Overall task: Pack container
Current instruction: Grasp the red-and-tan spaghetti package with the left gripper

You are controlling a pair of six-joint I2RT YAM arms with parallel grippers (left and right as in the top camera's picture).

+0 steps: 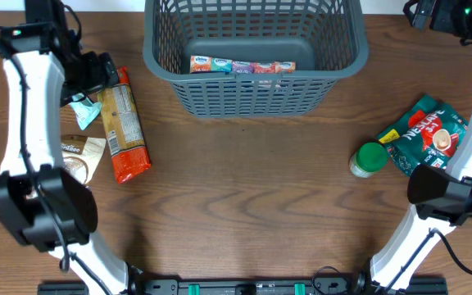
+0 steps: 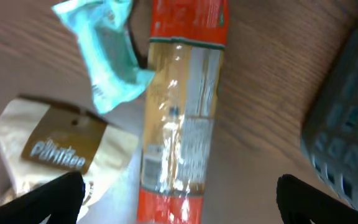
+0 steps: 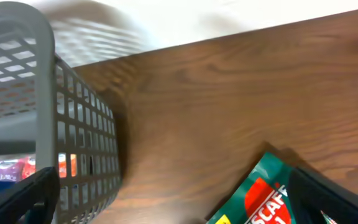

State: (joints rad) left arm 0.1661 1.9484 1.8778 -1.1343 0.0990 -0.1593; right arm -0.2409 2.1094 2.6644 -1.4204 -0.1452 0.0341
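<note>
Next, my left gripper grabs the long orange spaghetti pack [image 1: 123,124] across its middle, leaving both red ends free to pack it lengthwise in the basket.
The dark grey lattice basket [image 1: 252,61] stands at the back middle of the table, with a row of small colourful packs [image 1: 242,65] on its floor. My left gripper [image 1: 97,74] is open and hovers over a long orange spaghetti pack [image 1: 123,124], which also shows in the left wrist view [image 2: 182,124]. A teal wrapper [image 2: 107,53] and a beige pouch [image 2: 58,149] lie beside it. My right gripper [image 3: 179,205] is open and empty, above the table between the basket [image 3: 48,124] and a green Nescafe pouch [image 3: 260,199].
A green-lidded jar [image 1: 369,159] lies next to the green pouch [image 1: 426,133] at the right. The beige pouch [image 1: 80,156] and teal wrapper [image 1: 84,111] lie at the left. The arm bases stand at the front corners.
</note>
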